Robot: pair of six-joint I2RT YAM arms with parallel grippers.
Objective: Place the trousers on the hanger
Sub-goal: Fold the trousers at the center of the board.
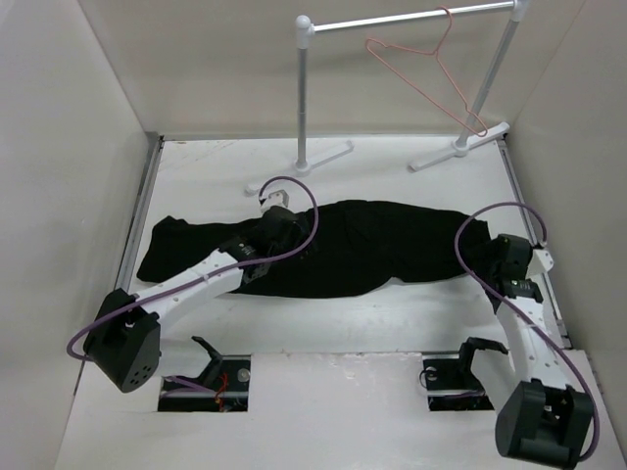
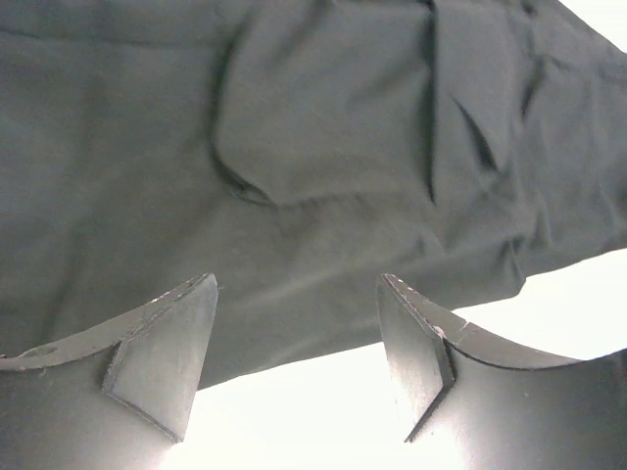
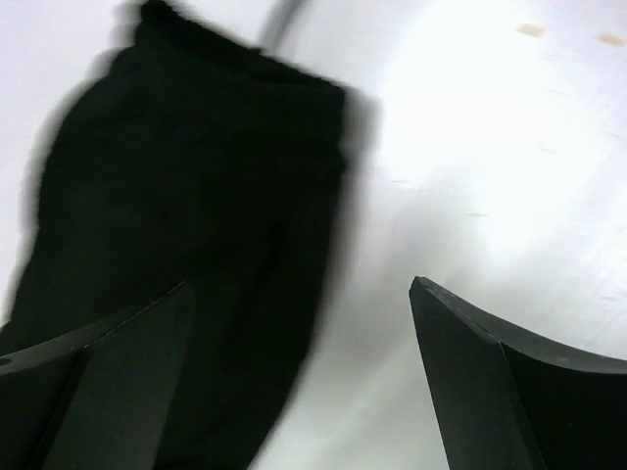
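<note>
The black trousers (image 1: pixel 372 245) need to be folded over for the hanger. My right gripper should next grab them by the side edge of the trousers' end (image 1: pixel 488 241).
The black trousers (image 1: pixel 372 245) lie flat across the middle of the white table, stretched left to right. The pink-red wire hanger (image 1: pixel 431 73) hangs by its hook from the rail at the back right. My left gripper (image 1: pixel 284 227) is open, low over the middle of the trousers; its wrist view shows the fabric (image 2: pixel 313 157) and its near hem just ahead of the open fingers (image 2: pixel 162 357). My right gripper (image 1: pixel 495 257) is open at the trousers' right end; its blurred wrist view shows the dark cloth end (image 3: pixel 196 245) by the left finger.
A white-and-silver garment rail (image 1: pixel 411 20) stands at the back on two white feet (image 1: pixel 460 147). White walls enclose the table on the left, back and right. Purple cables loop over both arms.
</note>
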